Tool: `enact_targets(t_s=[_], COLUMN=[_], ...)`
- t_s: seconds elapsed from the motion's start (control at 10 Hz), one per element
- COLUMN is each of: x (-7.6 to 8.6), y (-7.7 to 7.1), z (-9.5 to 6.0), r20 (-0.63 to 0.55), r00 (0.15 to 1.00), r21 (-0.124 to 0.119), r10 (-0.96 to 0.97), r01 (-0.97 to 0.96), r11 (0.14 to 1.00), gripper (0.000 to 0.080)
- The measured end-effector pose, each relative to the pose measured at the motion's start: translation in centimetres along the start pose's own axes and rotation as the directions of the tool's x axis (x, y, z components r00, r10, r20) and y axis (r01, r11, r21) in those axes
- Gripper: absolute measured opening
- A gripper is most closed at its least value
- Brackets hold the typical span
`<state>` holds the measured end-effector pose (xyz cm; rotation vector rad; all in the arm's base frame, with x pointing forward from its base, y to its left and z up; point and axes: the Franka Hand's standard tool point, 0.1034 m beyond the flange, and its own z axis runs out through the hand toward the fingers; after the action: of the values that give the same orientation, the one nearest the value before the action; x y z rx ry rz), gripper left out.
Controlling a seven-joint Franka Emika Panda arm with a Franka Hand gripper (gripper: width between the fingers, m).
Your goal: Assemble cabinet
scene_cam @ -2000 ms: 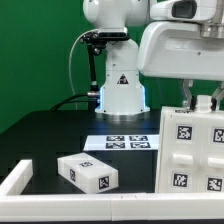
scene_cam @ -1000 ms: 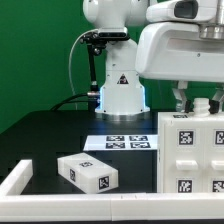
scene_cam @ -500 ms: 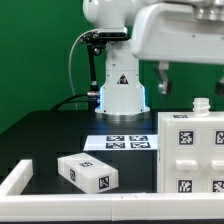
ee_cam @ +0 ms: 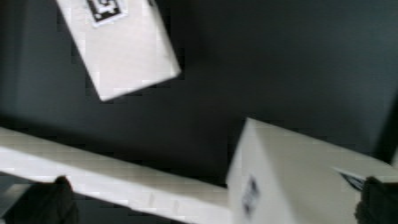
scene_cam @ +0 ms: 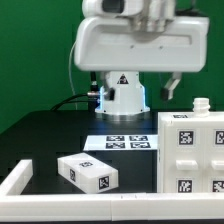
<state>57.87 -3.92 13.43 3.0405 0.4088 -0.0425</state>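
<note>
I need to grab the smaller white tagged piece (scene_cam: 88, 172) by its long sides next, to cap the cabinet body (scene_cam: 190, 150).
The cabinet body (scene_cam: 190, 150), a large white box with square tags, stands at the exterior view's right with a small white knob (scene_cam: 200, 103) on top. A smaller white tagged piece (scene_cam: 88, 172) lies on the black table to its left. My gripper (scene_cam: 172, 87) hangs under the big white hand, above the table and up-left of the cabinet, touching nothing. In the wrist view my gripper (ee_cam: 210, 200) is open and empty. Its dark fingertips (ee_cam: 54, 200) straddle a corner of the cabinet body (ee_cam: 302, 170), with the small piece (ee_cam: 125, 45) farther off.
The white robot base (scene_cam: 122, 92) with a triangle sticker stands at the back. The marker board (scene_cam: 128, 141) lies flat in front of it. A white rail (scene_cam: 15, 180) borders the table's front left and also shows in the wrist view (ee_cam: 107, 165).
My gripper has lifted off the cabinet's top by the knob and swung up and toward the exterior view's left. The cabinet has settled upright, and the small piece has not moved.
</note>
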Motion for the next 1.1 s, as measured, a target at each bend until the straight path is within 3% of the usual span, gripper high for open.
enact_targets(t_s=[0.1,0.5,0.7,0.8,0.9,1.1], x=[-0.2,-0.2,-2.7,-3.5,-3.8,-4.2], y=[0.3,0.4,4.0,5.4,6.1,4.6], z=[0.6,0.5,3.7,5.5,7.1,7.9], r20=[0.000,-0.006,-0.021,-0.016,-0.019,0.014], r00=[1.000,1.000,0.992,0.989,0.988,0.994], r21=[-0.007,-0.007,0.008,0.002,-0.004,0.039], r10=[0.004,-0.010,-0.121,-0.145,-0.156,-0.111], r01=[-0.004,0.010,0.121,0.146,0.156,0.110], r11=[1.000,1.000,0.993,0.989,0.988,0.993], gripper=[0.0797,0.0797,0.0797,0.0797,0.0797,0.0797])
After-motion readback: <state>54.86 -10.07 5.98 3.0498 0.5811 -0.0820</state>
